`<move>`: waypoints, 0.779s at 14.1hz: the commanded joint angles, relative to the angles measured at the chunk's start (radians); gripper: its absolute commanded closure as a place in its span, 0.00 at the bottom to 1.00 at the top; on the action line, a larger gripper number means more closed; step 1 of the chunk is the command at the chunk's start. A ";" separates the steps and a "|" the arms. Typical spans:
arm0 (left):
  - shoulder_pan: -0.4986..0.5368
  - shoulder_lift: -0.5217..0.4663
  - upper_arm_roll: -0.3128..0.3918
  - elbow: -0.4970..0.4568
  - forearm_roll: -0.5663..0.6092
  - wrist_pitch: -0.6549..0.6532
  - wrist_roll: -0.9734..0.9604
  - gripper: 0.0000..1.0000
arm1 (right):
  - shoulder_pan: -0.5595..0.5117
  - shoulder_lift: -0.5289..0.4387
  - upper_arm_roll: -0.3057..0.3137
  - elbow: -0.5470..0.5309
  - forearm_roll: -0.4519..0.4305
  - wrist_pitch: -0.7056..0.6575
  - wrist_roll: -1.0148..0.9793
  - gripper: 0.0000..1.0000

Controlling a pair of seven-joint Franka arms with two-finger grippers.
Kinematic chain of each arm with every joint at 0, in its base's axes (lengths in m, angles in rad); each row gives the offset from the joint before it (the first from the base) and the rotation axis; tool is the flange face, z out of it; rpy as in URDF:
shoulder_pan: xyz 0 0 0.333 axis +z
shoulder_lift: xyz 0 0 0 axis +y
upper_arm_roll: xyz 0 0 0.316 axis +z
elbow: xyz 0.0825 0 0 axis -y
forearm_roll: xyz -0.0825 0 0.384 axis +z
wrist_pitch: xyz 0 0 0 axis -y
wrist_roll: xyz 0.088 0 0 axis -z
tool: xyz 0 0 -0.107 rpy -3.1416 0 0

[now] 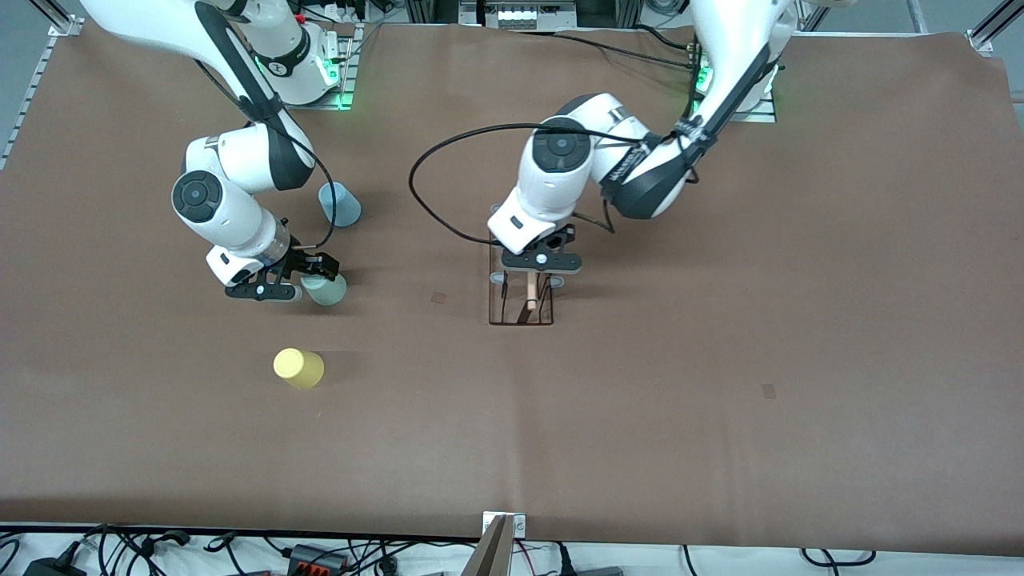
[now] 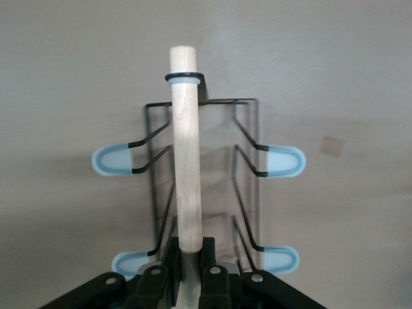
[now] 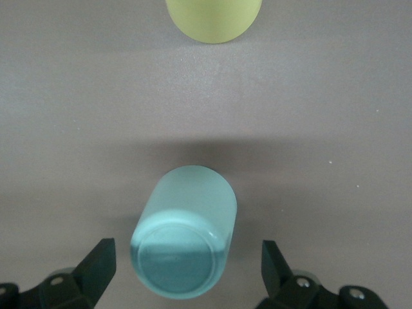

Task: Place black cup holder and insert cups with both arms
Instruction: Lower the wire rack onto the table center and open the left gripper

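My right gripper grabs the pale grey-green cup by its round side (image 1: 324,290) next, to insert the cup into the black cup holder (image 1: 520,312).
The black cup holder (image 1: 520,312) is at the middle of the table, and its wooden rod (image 2: 185,161) runs between blue-tipped pegs (image 2: 283,159). My left gripper (image 1: 534,276) (image 2: 188,264) is shut on that rod, low over the rack. The pale grey-green cup (image 1: 330,292) (image 3: 185,238) stands on the table toward the right arm's end. My right gripper (image 1: 308,280) (image 3: 187,267) is low around it, open, with its fingers (image 3: 96,264) apart from the cup's sides. The light blue cup (image 1: 340,204) stands farther from the front camera. The yellow cup (image 1: 298,368) (image 3: 214,19) stands nearer to it.
A black cable loop (image 1: 424,184) hangs from the left arm over the table beside the holder. Small dark patches (image 1: 438,298) mark the brown table cover (image 1: 720,360). Loose cables (image 1: 320,552) lie along the table's front edge.
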 commanded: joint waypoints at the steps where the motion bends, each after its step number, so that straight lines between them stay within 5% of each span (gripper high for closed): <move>1: -0.005 0.015 0.006 0.034 0.039 0.029 -0.046 0.99 | 0.002 0.063 0.002 0.068 -0.038 -0.002 0.007 0.00; 3: -0.005 0.019 0.008 0.034 0.039 0.029 -0.049 0.97 | 0.001 0.063 0.002 0.082 -0.036 -0.001 0.016 0.00; 4: -0.004 0.019 0.006 0.034 0.038 0.026 -0.047 0.79 | -0.002 0.065 0.005 0.094 -0.033 -0.002 0.015 0.00; 5: -0.004 0.018 0.008 0.036 0.039 0.025 -0.047 0.36 | 0.005 0.060 0.008 0.096 -0.035 -0.002 0.018 0.00; 6: -0.002 0.015 0.009 0.036 0.039 0.026 -0.049 0.12 | 0.007 0.057 0.011 0.094 -0.033 -0.002 0.024 0.00; 7: 0.004 0.009 0.010 0.036 0.041 0.026 -0.047 0.00 | 0.007 0.054 0.017 0.088 -0.033 -0.004 0.030 0.00; 11: 0.016 -0.066 0.008 0.037 0.041 -0.047 -0.037 0.00 | 0.007 0.053 0.030 0.073 -0.033 -0.004 0.035 0.00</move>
